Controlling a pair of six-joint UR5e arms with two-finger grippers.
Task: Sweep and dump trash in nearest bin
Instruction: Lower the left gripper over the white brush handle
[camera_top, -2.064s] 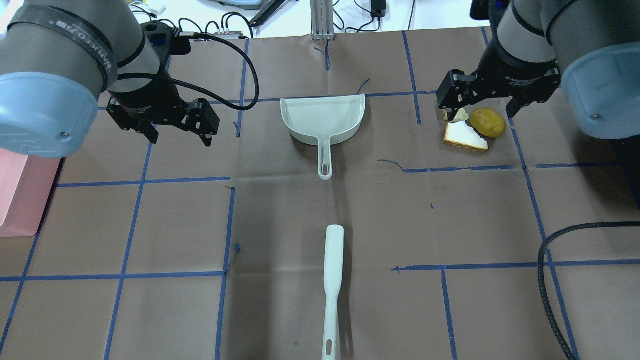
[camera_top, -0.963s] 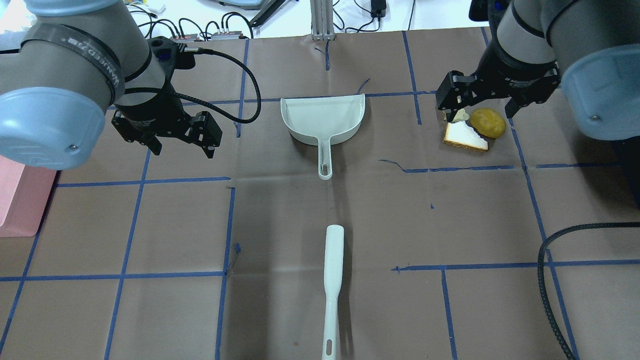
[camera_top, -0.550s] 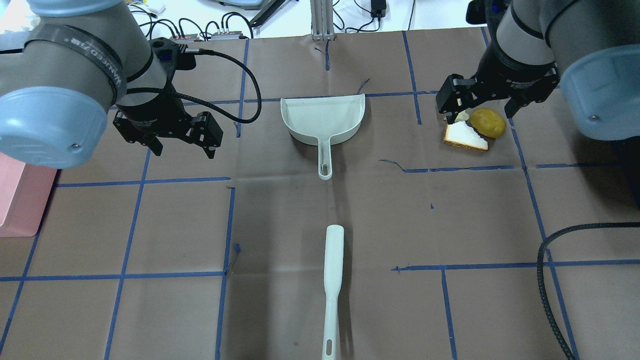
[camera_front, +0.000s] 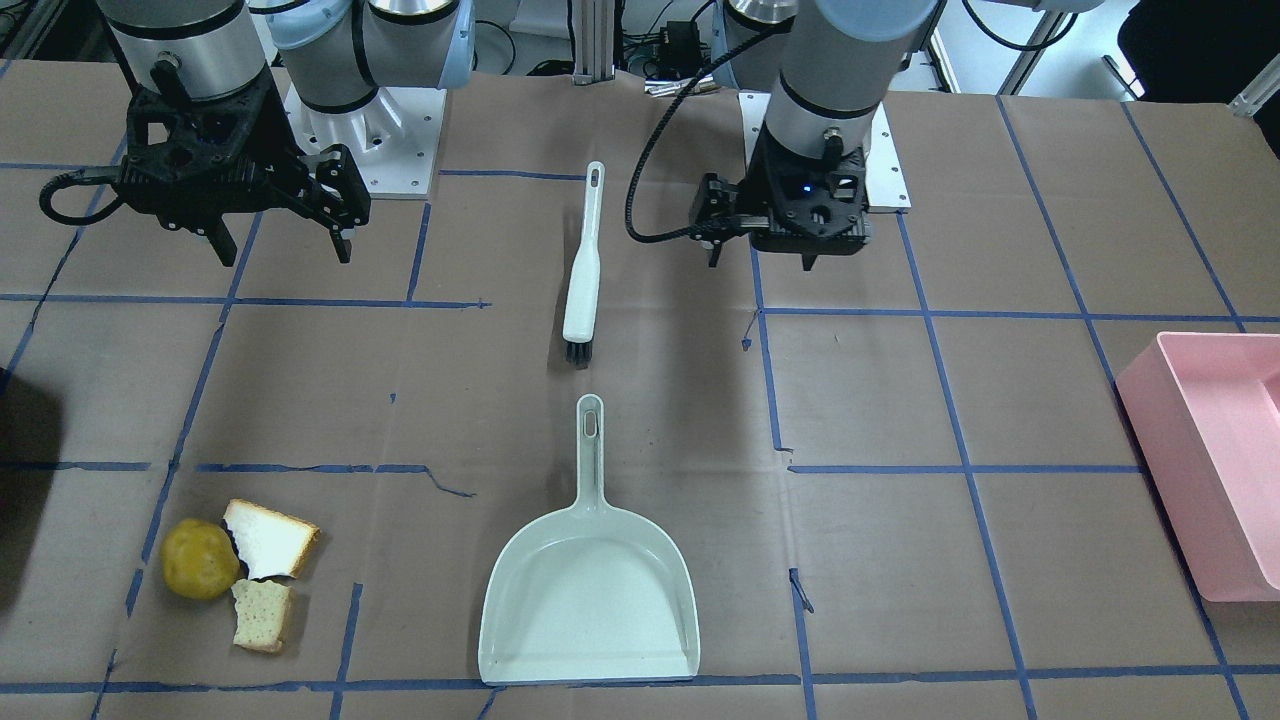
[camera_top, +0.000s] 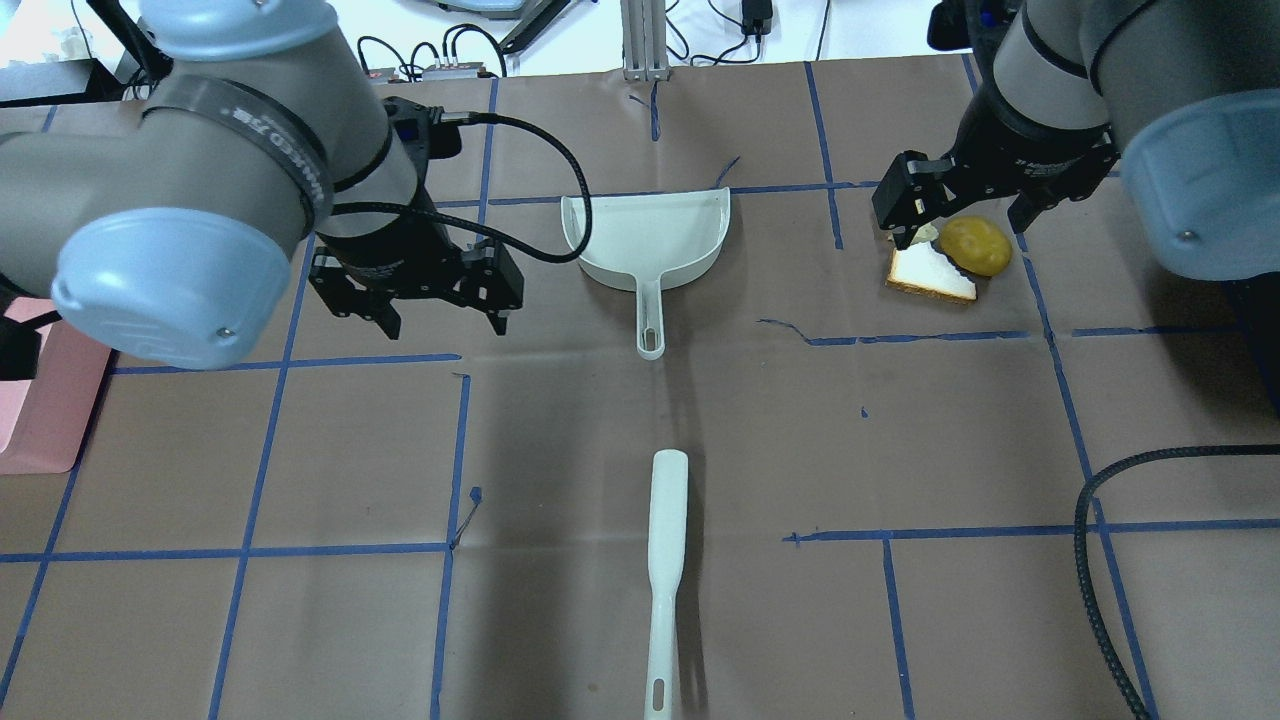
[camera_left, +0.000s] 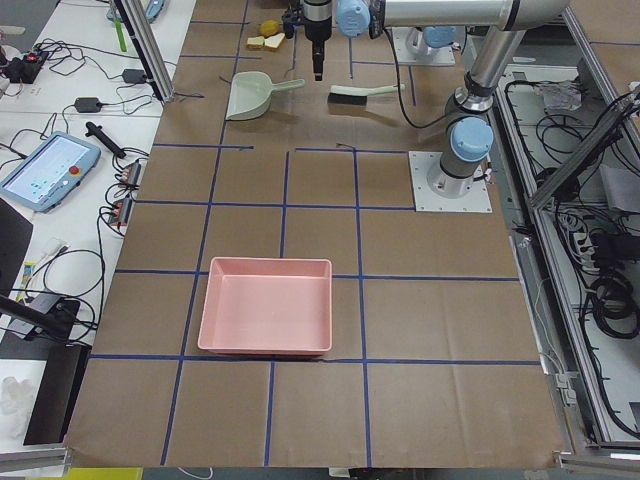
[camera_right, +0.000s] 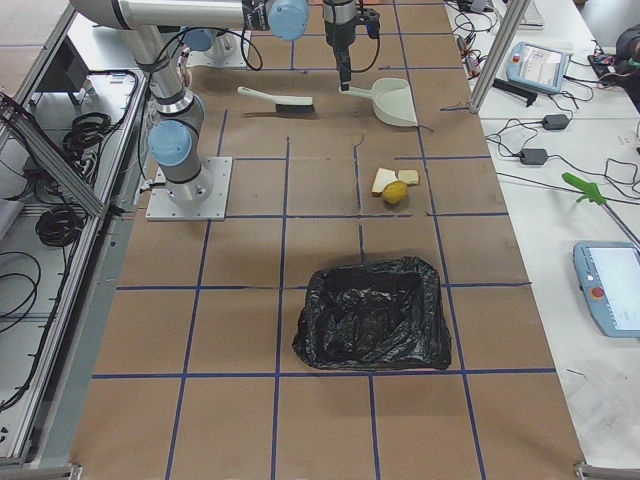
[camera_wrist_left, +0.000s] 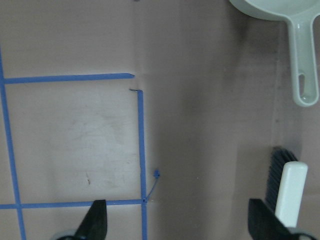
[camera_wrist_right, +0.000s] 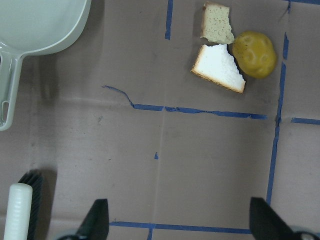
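Note:
My left gripper should next pick up the brush by its slim white handle, because dark bristles fill the brush's wide end. Then the brush can sweep.
The trash lies together: a yellow-brown potato, a white bread slice and a beige slice. The right wrist view has the potato and white slice at its upper right. The bin, lined with black bag, stands beyond the trash at the table's right end. My right gripper hangs open and empty above the table, on the robot's side of the trash. My left gripper is open and empty, left of the dustpan handle.
A pale brush lies in the middle, bristles toward the dustpan handle. A pink tray sits at the table's left end. A black cable loops near the right edge. Blue tape lines cross the brown table cover.
My left arm has swung right and a little toward the robot, nearing the dustpan's handle. The right arm has barely moved. Trash, dustpan and brush lie as before.

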